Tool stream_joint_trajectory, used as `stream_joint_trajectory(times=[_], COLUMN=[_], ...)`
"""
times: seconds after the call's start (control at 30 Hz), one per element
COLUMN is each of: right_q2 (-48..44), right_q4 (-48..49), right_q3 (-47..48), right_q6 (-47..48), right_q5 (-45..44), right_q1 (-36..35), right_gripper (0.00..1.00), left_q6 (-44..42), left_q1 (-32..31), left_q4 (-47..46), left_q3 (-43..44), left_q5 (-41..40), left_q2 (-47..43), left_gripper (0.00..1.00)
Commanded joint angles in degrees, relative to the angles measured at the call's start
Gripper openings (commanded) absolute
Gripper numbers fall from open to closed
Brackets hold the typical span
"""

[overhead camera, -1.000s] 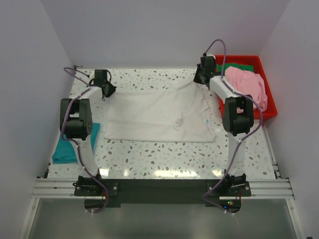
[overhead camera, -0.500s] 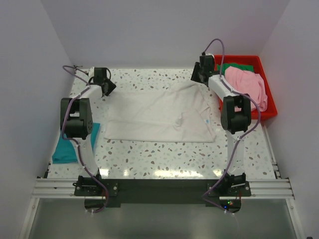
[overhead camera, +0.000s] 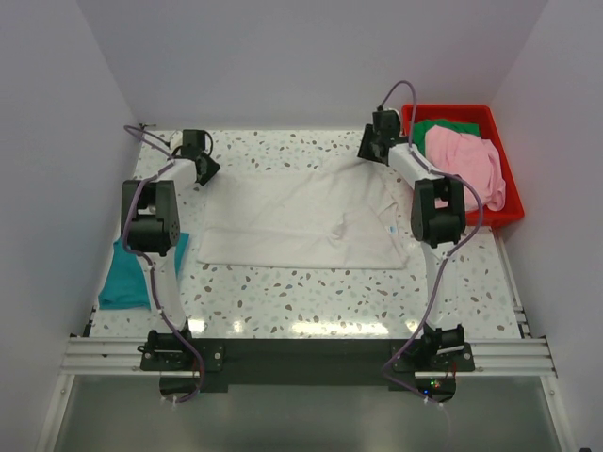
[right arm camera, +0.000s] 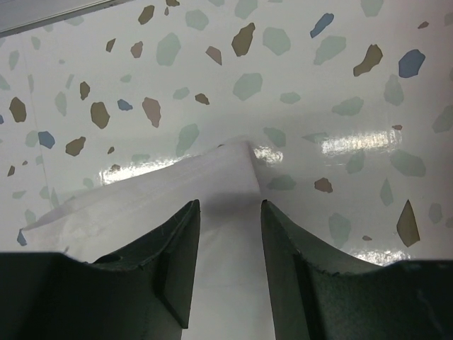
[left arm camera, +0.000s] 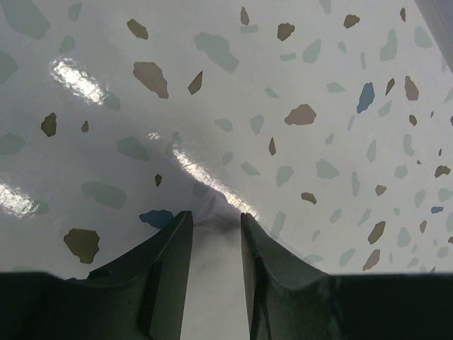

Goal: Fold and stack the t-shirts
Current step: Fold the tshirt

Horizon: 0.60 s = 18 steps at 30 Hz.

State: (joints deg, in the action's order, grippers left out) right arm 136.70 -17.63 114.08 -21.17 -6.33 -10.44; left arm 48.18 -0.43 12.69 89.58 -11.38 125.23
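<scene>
My right gripper is going to pick up the off-white t-shirt's far corner [overhead camera: 361, 161] [right arm camera: 232, 197] nearest the bin next. Then it can fold the t-shirt's whole far edge over.
An off-white t-shirt [overhead camera: 301, 221] lies spread flat across the middle of the table, a small label near its right side. My left gripper [overhead camera: 209, 170] is at its far left corner and my right gripper [overhead camera: 368, 151] at its far right corner. In the left wrist view the left gripper [left arm camera: 212, 216] is open, with a cloth corner [left arm camera: 211, 283] lying loose between the jaws. In the right wrist view the right gripper [right arm camera: 228, 204] is open over a flat cloth corner [right arm camera: 141, 198]. A folded teal t-shirt [overhead camera: 121, 281] sits at the left edge. Pink [overhead camera: 464, 165] and green [overhead camera: 454, 125] t-shirts lie in the bin.
A red plastic bin [overhead camera: 506, 193] stands at the back right, close beside the right arm. The back wall runs just beyond both grippers. Speckled tabletop [overhead camera: 311, 292] shows in front of the off-white t-shirt.
Both grippers have gone from shut to open, letting go of the off-white t-shirt's far corners. The corners now rest on the table. Both wrists shifted slightly.
</scene>
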Motion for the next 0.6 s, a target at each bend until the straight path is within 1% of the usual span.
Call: stream_joint_trajectory(times=[0.0,0.13,0.23,0.37,0.4,0.47,0.5,0.53,0.57], right_q2=[1.6,3.1,4.0,4.1,4.0,3.8,3.7,3.7,3.5], right_q4=[0.3,0.1,0.1,0.1,0.1,0.1,0.1,0.0,0.0], right_q3=[3.2,4.7,5.4,5.6,5.6,5.9,6.1,6.4,6.5], right_q6=[0.3,0.0,-0.3,-0.4,-0.5,-0.5,-0.4,-0.5,-0.4], right_q5=[-0.1,0.3,0.4,0.4,0.3,0.3,0.4,0.4,0.5], right_q1=[0.2,0.3,0.2,0.2,0.2,0.2,0.2,0.2,0.2], right_gripper=[0.44,0.43,0.40,0.25,0.19,0.14,0.09,0.07,0.05], left_q6=[-1.5,-1.8,-2.0,-2.3,-2.4,-2.6,-2.7,-2.7,-2.9], left_q1=[0.4,0.4,0.4,0.4,0.4,0.4,0.4,0.4,0.4], left_q4=[0.3,0.2,0.2,0.0,0.1,-0.6,-0.8,-1.0,-1.9], left_q3=[1.8,2.1,2.3,2.5,2.5,2.7,2.7,2.8,2.9], left_q5=[-1.4,-1.7,-1.6,-1.3,-1.1,-0.5,-0.3,0.1,0.4], left_q2=[1.2,1.5,1.9,2.3,2.4,2.4,2.4,2.3,2.2], left_gripper=[0.39,0.38,0.35,0.27,0.22,0.15,0.13,0.10,0.06])
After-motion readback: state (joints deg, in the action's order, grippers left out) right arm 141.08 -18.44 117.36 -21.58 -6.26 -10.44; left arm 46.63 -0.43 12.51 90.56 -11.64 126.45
